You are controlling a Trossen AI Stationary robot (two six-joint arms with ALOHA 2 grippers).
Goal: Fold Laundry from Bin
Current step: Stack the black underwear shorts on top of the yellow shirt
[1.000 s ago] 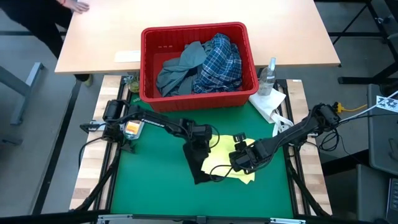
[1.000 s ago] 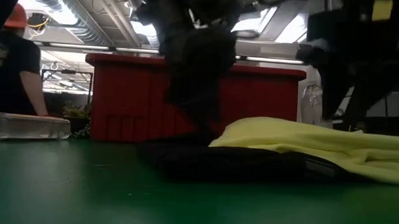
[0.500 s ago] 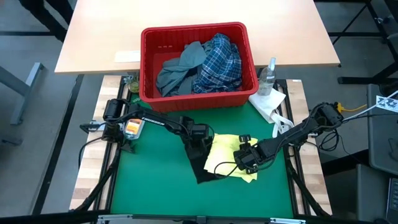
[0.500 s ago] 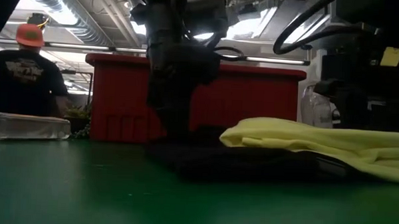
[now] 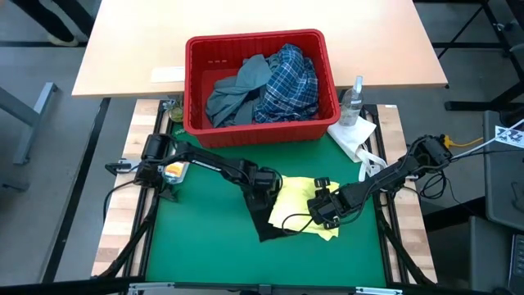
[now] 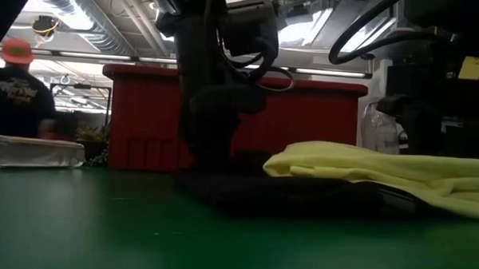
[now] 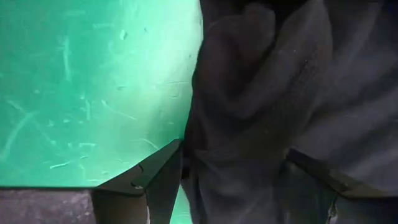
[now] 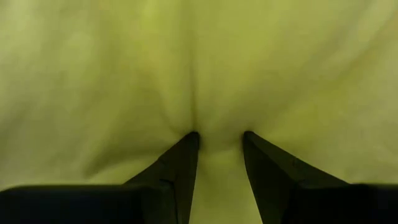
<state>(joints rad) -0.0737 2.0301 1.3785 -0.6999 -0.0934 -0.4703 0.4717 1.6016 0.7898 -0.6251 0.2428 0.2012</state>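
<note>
I should close my left gripper on the black garment now. The black garment's raised fold (image 7: 233, 158) is between my low fingers, so they would hold the black garment.
The red bin (image 5: 254, 129) stands at the mat's far edge, holding a grey-blue garment (image 5: 233, 94) and a plaid shirt (image 5: 291, 82). On the green mat a black garment (image 5: 266, 223) lies flat. A yellow garment (image 5: 296, 201) lies partly over its right side. My left gripper (image 5: 264, 190) stands open, pointing steeply down at the black garment's far left part. In the left wrist view one of its fingers is over the mat and the other over the cloth (image 7: 261, 93). My right gripper (image 5: 321, 211) is shut on the yellow garment. My left gripper (image 7: 236, 180) straddles a raised ridge at the black garment's edge. I cannot tell whether its fingers touch the cloth. My right gripper (image 8: 221, 140) pinches a small fold of the yellow garment (image 8: 214, 127) between its fingertips, near the garment's right part. It comes from above, pointing steeply down. The cloth lies slack on the black garment and the mat (image 6: 366, 167).
A spray bottle (image 5: 354, 100) and a white paper towel (image 5: 354, 135) sit right of the bin. A wooden table (image 5: 131, 49) lies behind it. A person (image 6: 17, 87) stands beyond the table's far left. Free green mat (image 5: 196, 238) lies left of the garments.
My right gripper has come down and shifted the yellow garment a little to the right, baring more of the black one. My left gripper has sunk a little and tipped more steeply down onto the black garment's far left part.
</note>
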